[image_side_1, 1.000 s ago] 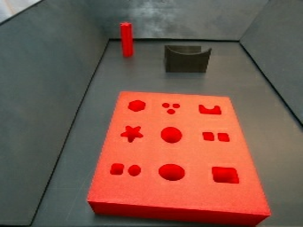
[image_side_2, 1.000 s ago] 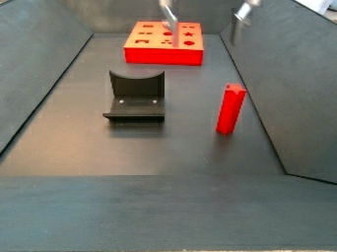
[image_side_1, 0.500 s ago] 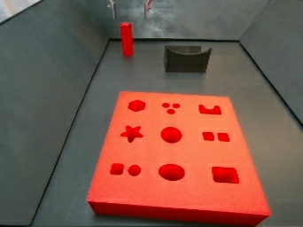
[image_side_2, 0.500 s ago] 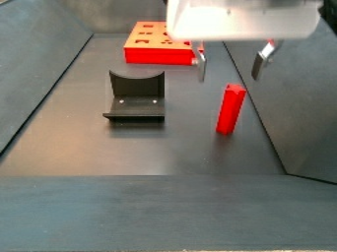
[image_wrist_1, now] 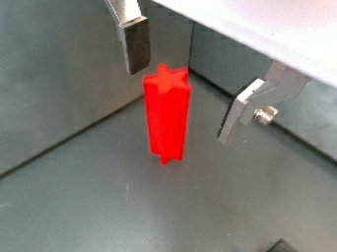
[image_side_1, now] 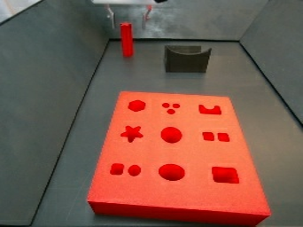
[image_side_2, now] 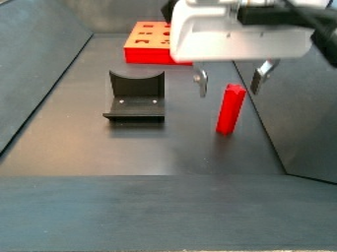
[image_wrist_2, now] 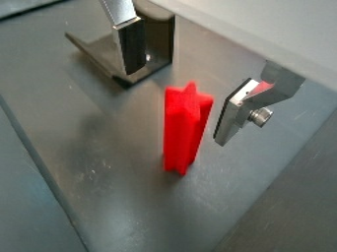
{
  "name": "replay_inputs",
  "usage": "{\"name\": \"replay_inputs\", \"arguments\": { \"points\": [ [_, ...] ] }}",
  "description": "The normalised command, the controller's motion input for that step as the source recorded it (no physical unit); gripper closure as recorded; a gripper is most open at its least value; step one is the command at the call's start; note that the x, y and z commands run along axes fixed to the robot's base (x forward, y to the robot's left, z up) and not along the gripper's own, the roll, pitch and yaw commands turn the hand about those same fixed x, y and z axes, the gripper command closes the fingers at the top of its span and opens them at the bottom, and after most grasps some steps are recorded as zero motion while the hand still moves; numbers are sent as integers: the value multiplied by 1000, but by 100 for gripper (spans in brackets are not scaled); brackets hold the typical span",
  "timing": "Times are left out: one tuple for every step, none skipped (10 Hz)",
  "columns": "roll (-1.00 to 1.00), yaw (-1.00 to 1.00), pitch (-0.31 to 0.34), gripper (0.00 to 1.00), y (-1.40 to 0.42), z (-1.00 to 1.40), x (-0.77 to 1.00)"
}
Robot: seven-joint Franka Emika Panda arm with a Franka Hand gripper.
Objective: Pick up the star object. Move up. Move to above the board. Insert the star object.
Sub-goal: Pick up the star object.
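Observation:
I will next grab the red bar by its upper part (image_side_1: 127, 29) (image_wrist_1: 168, 85) to put it into the board's star-shaped hole.
The star object (image_side_2: 231, 108) is a slender bright red bar with a star-shaped top, standing upright on the grey floor; it also shows in a side view (image_side_1: 126, 40) and in both wrist views (image_wrist_1: 168, 113) (image_wrist_2: 186, 128). My gripper (image_side_2: 231, 84) is open and sits over it, one silver finger (image_wrist_1: 136, 44) on each side of its top with a gap to each. Nothing is held. The board (image_side_1: 196, 152), a big flat red slab with shaped holes, lies apart from the bar, partly hidden behind my gripper in a side view (image_side_2: 145, 55).
The fixture (image_side_2: 136, 95), a dark L-shaped bracket, stands off to one side of the bar, and appears close behind one finger in a wrist view (image_wrist_2: 93, 49). Grey walls (image_side_1: 71, 53) enclose the floor, one of them near the bar.
My gripper has come down over the star object; its open fingers now flank the bar's top. The bar, board and fixture have not moved.

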Motion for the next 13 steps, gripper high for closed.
{"name": "replay_inputs", "arguments": {
  "points": [
    [114, 46, -20, 0, 0, -983, 0],
    [-1, 0, 0, 0, 94, -129, -9],
    [-13, 0, -19, 0, 0, 0, 0],
    [57, 0, 0, 0, 0, -6, -20],
    [76, 0, 6, 0, 0, -31, 0],
    [0, 0, 0, 100, 0, 0, 0],
    [0, 0, 0, 100, 0, 0, 0],
    [0, 0, 0, 100, 0, 0, 0],
    [0, 0, 0, 100, 0, 0, 0],
    [0, 0, 0, 100, 0, 0, 0],
    [0, 0, 0, 100, 0, 0, 0],
    [0, 0, 0, 100, 0, 0, 0],
    [0, 0, 0, 100, 0, 0, 0]
  ]
}}
